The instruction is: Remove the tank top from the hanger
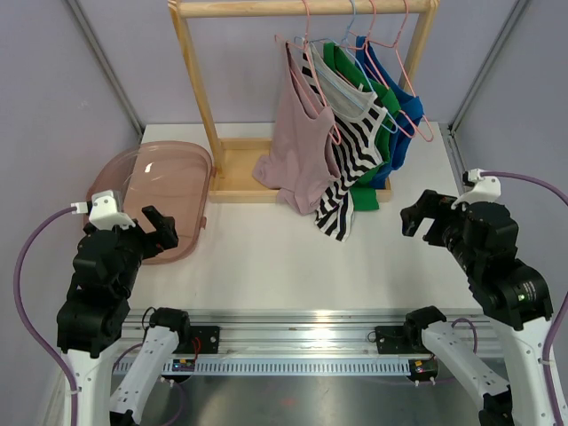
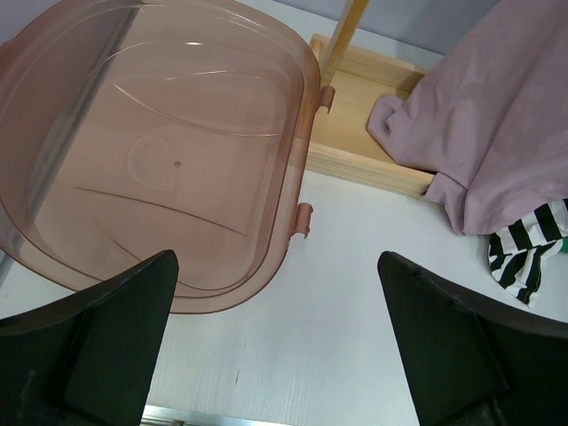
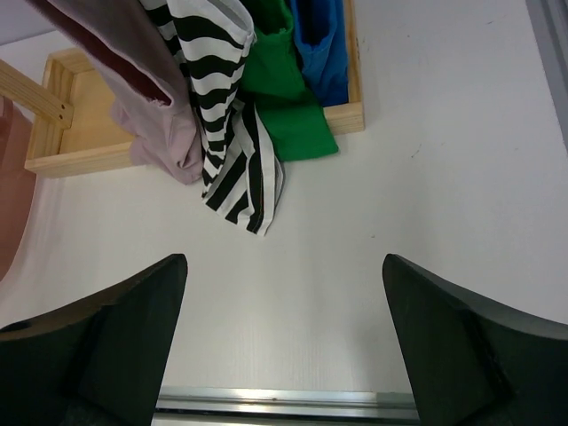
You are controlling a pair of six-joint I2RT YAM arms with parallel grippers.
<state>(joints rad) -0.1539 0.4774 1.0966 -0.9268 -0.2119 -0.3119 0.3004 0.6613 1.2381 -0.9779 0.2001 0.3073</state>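
The pink hanger's near sloping arm (image 1: 317,77) will be grabbed next by my right gripper. This leaves the hanger's hook free and the tank top free to remove.
A mauve-pink tank top (image 1: 302,151) hangs on a pink wire hanger (image 1: 312,53) at the front of a wooden rack (image 1: 200,80); its hem rests on the rack's base. It also shows in the left wrist view (image 2: 497,124) and the right wrist view (image 3: 146,98). Behind it hang a black-and-white striped top (image 1: 351,164), a green top (image 1: 377,115) and a blue top (image 1: 399,106). My left gripper (image 1: 160,229) is open and empty near the tub. My right gripper (image 1: 422,217) is open and empty, right of the clothes.
A translucent pink tub (image 1: 155,191) lies on the white table (image 1: 293,266) left of the rack, also in the left wrist view (image 2: 151,142). The rack's wooden base (image 1: 232,182) is behind the clothes. A metal rail (image 1: 302,337) runs along the near edge.
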